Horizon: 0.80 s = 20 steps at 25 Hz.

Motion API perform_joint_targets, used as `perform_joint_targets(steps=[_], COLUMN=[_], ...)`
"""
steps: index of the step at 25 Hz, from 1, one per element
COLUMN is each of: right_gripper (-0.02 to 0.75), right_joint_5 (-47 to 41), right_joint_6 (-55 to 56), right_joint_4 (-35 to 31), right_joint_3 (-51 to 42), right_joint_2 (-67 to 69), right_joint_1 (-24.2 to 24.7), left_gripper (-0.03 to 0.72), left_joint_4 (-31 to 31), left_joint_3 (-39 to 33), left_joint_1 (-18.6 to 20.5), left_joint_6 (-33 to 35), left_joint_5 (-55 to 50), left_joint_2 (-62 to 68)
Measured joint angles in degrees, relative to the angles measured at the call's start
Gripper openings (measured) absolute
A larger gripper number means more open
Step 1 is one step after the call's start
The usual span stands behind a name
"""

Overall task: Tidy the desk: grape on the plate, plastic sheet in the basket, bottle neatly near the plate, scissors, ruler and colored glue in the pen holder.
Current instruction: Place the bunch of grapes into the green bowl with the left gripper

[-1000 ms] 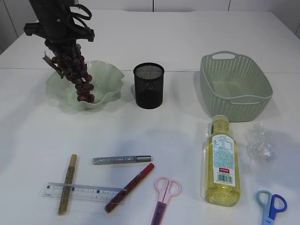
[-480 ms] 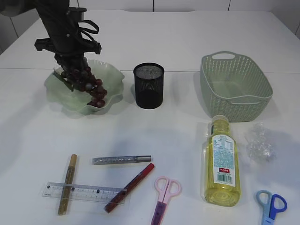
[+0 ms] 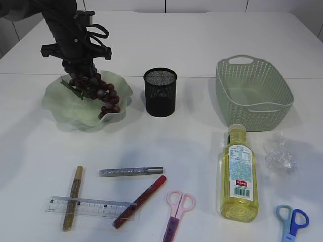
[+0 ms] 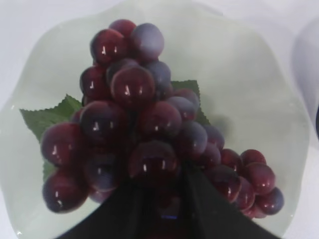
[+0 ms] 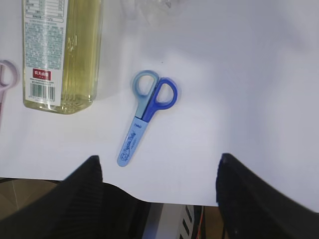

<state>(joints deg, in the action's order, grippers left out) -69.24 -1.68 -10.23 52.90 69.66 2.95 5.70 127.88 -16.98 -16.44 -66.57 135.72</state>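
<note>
The grape bunch (image 3: pixel 108 96) is lying inside the pale green plate (image 3: pixel 55 103) and would stay there, so I will open my left gripper.
A bunch of dark red grape (image 3: pixel 96 91) with a green leaf lies in the pale green wavy plate (image 3: pixel 55 103) at the back left. My left gripper (image 3: pixel 81 68) stands over it, shut on the top of the bunch. In the left wrist view the grape (image 4: pixel 134 114) fills the plate (image 4: pixel 239 64), and the gripper (image 4: pixel 159 174) pinches the near berries. The bottle (image 3: pixel 239 174) lies flat at front right, the crumpled plastic sheet (image 3: pixel 279 153) beside it. My right gripper (image 5: pixel 159 159) hangs open over the table's near edge, by the blue scissors (image 5: pixel 147 112).
A black mesh pen holder (image 3: pixel 160 92) stands at centre back, a green basket (image 3: pixel 255 107) at back right. At the front lie a clear ruler (image 3: pixel 88 206), gold (image 3: pixel 72 197), silver (image 3: pixel 130 172) and red (image 3: pixel 140 201) glue sticks, pink scissors (image 3: pixel 176 209) and blue scissors (image 3: pixel 291 222).
My left arm came down with the grape; the bunch, hanging above the plate a second ago, now lies in it, and the plate has shifted slightly left.
</note>
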Motion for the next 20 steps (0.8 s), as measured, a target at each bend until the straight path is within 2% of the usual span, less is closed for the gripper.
perform_joint_targets(steps=[3,11,15,17,20], right_gripper=[0.572,0.57,0.552,0.585,0.577], right_joint_5=[0.0,0.13,0.13,0.22,0.33], right_joint_6=[0.0,-0.1,-0.1,-0.1,-0.1], right_joint_4=[0.0,0.0,0.0,0.0,0.0], right_joint_3=[0.0,0.0,0.0,0.0,0.0], right_joint_2=[0.0,0.0,0.0,0.0,0.0], right_joint_1=[0.0,0.0,0.0,0.0,0.0], left_gripper=[0.152,0.239,0.257,0.26,0.293], left_joint_4=[-0.2,-0.59,-0.83,-0.83,-0.83], left_joint_3=[0.0,0.0,0.0,0.0,0.0], left_joint_1=[0.0,0.56,1.12,1.22,1.42], left_joint_6=[-0.23,-0.93,-0.93,-0.93,-0.98], left_joint_5=[0.0,0.0,-0.34,-0.34,-0.23], left_joint_2=[0.0,0.0,0.0,0.0,0.0])
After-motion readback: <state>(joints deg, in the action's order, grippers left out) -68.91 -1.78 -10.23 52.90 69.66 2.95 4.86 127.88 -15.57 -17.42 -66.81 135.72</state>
